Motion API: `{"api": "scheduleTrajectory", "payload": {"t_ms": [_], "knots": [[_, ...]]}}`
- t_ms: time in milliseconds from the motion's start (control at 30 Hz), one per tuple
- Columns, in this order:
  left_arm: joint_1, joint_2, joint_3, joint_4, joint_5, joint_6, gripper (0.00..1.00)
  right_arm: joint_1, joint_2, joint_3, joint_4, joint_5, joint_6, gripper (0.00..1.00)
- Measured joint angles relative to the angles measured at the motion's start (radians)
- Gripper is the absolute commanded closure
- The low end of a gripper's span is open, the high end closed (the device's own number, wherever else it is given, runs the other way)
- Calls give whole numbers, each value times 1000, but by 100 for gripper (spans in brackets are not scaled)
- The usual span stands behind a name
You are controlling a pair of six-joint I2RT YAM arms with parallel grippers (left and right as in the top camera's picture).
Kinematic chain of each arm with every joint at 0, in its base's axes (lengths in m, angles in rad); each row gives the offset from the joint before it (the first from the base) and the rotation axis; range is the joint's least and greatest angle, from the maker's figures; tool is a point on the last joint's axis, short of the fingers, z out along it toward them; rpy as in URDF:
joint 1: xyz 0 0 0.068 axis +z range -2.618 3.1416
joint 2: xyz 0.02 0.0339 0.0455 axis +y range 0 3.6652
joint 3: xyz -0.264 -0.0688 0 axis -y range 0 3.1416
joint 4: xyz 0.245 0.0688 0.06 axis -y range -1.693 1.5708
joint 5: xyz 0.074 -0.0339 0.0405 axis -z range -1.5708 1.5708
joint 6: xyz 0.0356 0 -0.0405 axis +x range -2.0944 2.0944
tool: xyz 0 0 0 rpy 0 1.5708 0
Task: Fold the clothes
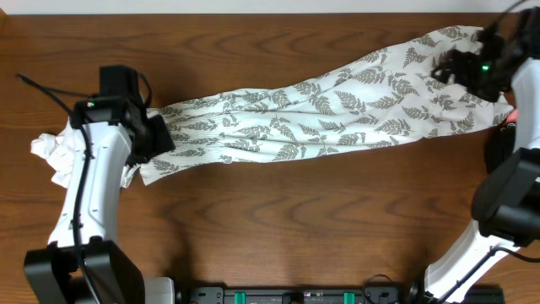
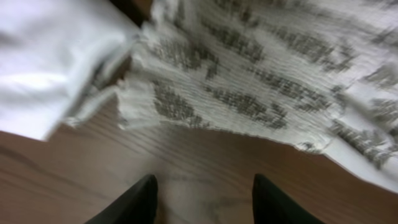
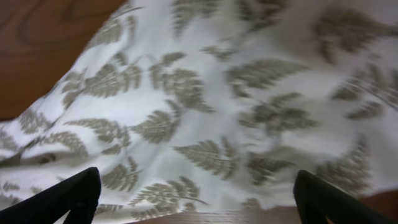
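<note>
I need to grab the fern-printed garment (image 1: 337, 105) with my left gripper next, by its end beside the white garment. Then my left gripper needs to fold it over the rest.
The fern-printed garment (image 1: 337, 105) lies stretched in a long, bunched band across the wooden table, from lower left to the far right corner. My left gripper (image 1: 150, 135) hovers at its left end. In the left wrist view this gripper (image 2: 205, 200) is open over bare wood, with the fern hem (image 2: 249, 99) just ahead of the black fingertips (image 2: 142, 200). A crumpled plain white garment (image 1: 52, 152) lies beside it, and its cloth (image 2: 50, 62) shows at the upper left of that view. My right gripper (image 1: 460, 67) is over the right end. It (image 3: 199, 200) stands wide open above the fern fabric (image 3: 205, 106).
The table's near half (image 1: 295, 228) is bare brown wood. My left arm (image 1: 89, 194) runs down the left side and my right arm (image 1: 506, 203) down the right edge. A black rail (image 1: 295, 295) lines the front edge.
</note>
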Motion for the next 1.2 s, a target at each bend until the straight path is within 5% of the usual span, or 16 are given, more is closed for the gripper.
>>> {"api": "scheduleTrajectory", "payload": {"t_ms": [433, 967, 1033, 1167, 1200], "knots": [[0, 7, -308, 416, 42, -85, 32, 26, 0, 0, -60, 16, -27, 1], [0, 171, -306, 586, 54, -202, 32, 16, 0, 0, -64, 20, -29, 1], [0, 175, -305, 608, 54, -207, 46, 16, 0, 0, -64, 20, -29, 2], [3, 196, -301, 655, 45, -219, 94, 16, 0, 0, -61, 20, -29, 2], [4, 202, -298, 661, 50, -219, 94, 16, 0, 0, -60, 20, -29, 2]]}}
